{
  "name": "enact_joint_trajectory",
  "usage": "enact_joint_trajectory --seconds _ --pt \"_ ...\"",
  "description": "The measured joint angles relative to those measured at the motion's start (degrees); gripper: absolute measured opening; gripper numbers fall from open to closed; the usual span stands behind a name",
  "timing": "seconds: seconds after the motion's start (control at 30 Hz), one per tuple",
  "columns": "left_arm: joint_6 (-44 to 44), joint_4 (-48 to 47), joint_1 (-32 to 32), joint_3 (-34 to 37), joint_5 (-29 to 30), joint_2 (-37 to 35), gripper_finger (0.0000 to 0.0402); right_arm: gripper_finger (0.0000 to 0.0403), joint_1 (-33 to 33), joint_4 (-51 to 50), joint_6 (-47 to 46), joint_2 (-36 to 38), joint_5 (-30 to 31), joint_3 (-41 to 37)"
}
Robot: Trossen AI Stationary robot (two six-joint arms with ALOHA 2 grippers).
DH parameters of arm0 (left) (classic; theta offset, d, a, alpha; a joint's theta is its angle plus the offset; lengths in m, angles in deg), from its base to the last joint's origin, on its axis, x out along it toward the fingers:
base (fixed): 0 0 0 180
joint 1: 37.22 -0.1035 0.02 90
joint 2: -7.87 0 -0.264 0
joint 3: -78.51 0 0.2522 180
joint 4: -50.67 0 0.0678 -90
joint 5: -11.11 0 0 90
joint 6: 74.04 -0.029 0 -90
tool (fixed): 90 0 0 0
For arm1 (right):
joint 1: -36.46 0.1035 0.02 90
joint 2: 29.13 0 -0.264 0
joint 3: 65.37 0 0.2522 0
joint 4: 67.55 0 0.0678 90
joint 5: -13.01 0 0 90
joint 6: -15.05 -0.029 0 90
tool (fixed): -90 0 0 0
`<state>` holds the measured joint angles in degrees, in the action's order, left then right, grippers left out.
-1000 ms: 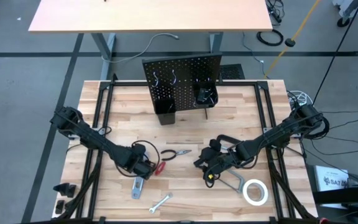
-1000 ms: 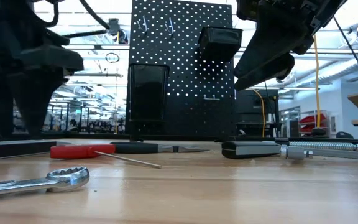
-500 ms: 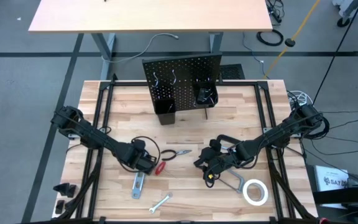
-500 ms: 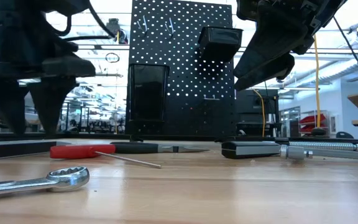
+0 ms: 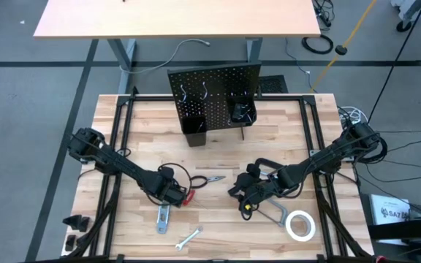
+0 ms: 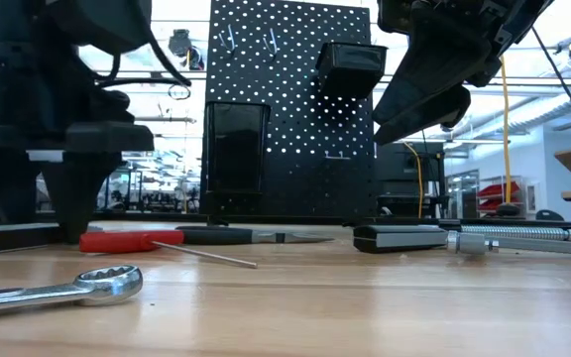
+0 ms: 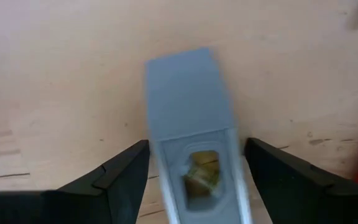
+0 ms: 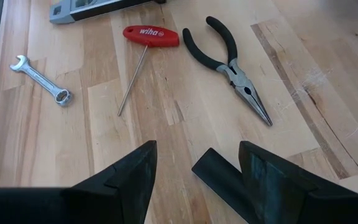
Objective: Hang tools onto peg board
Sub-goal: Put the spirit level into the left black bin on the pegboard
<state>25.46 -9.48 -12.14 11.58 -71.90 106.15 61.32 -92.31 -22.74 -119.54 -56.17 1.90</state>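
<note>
The level needs to be put away on the peg board. My left gripper will next grip it by its end with the cap point(image 7: 192, 118) beside the vial window.
The blue-grey level point(image 7: 188, 106) lies flat on the table point(image 5: 218, 139) at the near left point(image 5: 162, 218). My left gripper point(image 7: 194, 158) points straight down over its far end, open, with one finger on each side of the level and its tips close to the tabletop point(image 6: 43, 213). My right gripper point(image 8: 188, 158) hangs open with nothing in it above the table's middle right point(image 5: 241, 196), tilted down toward the red-handled screwdriver point(image 8: 151, 35) and the dark-handled pliers point(image 8: 229, 59). The black peg board point(image 5: 214, 84) stands upright at the far middle.
A silver wrench point(image 5: 188, 238) lies near the front edge. The white tape roll point(image 5: 300, 225) and the grey hacksaw point(image 5: 272, 213) lie at the near right. Two black bins point(image 6: 236, 149) sit on the peg board's front. A second table point(image 5: 174, 18) stands beyond.
My left gripper has sunk toward the table over the level and drifted a little toward the table's right edge, staying open. The tools have kept their places.
</note>
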Motion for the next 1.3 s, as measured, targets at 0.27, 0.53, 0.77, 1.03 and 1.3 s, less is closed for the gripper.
enact_joint_trajectory --seconds 0.27,0.53,0.77,1.03,1.3 --pt "-5.7 2.3 -0.4 0.0 -0.4 1.5 0.0257 0.0222 0.0 0.0 -0.1 0.0 -0.1 0.0" --pt "-8.5 2.4 -0.5 0.0 -0.9 1.3 0.0168 0.0222 0.0 0.0 -0.1 0.0 -0.1 0.0" --pt "-9.3 1.0 -0.7 -0.6 1.3 -0.2 0.0168 0.0222 0.0 0.0 -0.1 0.0 -0.2 0.0" --pt "-13.6 -0.6 -0.8 -3.5 7.8 -6.3 0.0168 0.0222 0.0 0.0 0.2 0.0 -0.2 0.0" --pt "-21.7 0.2 0.2 -7.9 20.6 -13.6 0.0168 0.0222 0.0 0.0 0.3 0.0 -0.1 0.0"
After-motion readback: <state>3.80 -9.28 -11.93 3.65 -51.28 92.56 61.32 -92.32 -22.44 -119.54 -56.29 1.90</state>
